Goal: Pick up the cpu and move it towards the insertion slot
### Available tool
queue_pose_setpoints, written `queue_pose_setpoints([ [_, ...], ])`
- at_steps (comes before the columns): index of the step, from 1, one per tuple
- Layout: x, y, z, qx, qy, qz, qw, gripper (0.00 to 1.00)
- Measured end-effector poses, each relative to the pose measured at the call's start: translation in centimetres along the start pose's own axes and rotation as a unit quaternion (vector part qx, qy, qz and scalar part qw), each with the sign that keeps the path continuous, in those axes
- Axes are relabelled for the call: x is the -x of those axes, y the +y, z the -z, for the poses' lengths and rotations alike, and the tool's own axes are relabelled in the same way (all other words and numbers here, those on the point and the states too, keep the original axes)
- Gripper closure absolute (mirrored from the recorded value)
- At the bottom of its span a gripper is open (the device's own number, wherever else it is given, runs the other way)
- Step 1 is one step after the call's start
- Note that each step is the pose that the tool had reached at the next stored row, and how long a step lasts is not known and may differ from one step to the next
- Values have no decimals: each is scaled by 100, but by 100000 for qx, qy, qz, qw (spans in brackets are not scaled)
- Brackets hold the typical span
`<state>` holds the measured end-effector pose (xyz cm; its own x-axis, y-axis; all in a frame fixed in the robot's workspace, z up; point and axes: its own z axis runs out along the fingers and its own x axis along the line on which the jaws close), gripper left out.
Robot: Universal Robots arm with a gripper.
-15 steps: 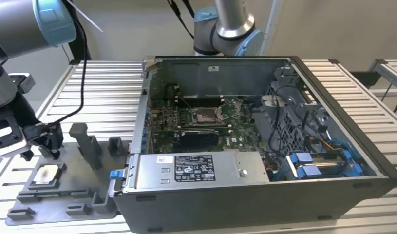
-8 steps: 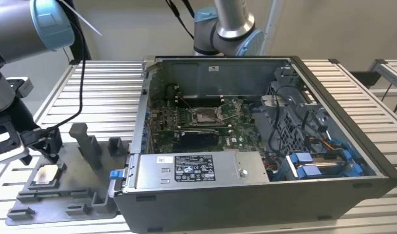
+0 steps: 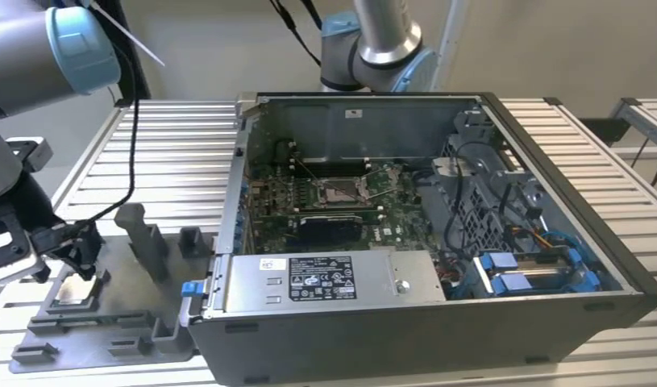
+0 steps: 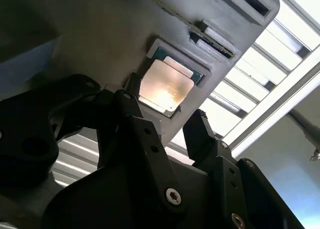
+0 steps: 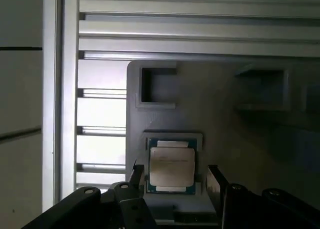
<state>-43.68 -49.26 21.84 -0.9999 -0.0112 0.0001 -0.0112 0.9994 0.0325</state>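
My gripper picks up the cpu by its exposed side edges next, since the pocket's sides wrap the cpu's corners and leave gaps mid-side.
The cpu (image 3: 76, 289) lies silvery face up in a shallow square pocket of the grey fixture plate (image 3: 113, 322), at the exterior view's left. My gripper (image 3: 74, 262) hangs just above it, open. Both wrist views show the cpu (image 5: 171, 166) (image 4: 165, 86) between my two black fingers (image 5: 215, 184) (image 4: 200, 126), one on each side, with a small gap to the chip's edges. The insertion slot (image 3: 339, 191), a silver-framed socket with a lever, sits on the motherboard inside the open computer case (image 3: 565, 298), far off to the exterior view's right.
Grey upright fixture blocks (image 3: 145, 238) stand on the plate between my gripper and the case. My own arm's base (image 3: 376, 48) rises behind the case. Cables, a power supply (image 3: 328, 278) and blue drive brackets (image 3: 533, 270) crowd the case. The table is ribbed aluminium slats (image 3: 177, 153).
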Motion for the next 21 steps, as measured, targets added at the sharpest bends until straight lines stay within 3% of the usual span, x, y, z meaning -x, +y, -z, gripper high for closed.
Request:
queue_pose_setpoints([
  [21,-21,-25,-196,0,-1,-2,100000,0],
])
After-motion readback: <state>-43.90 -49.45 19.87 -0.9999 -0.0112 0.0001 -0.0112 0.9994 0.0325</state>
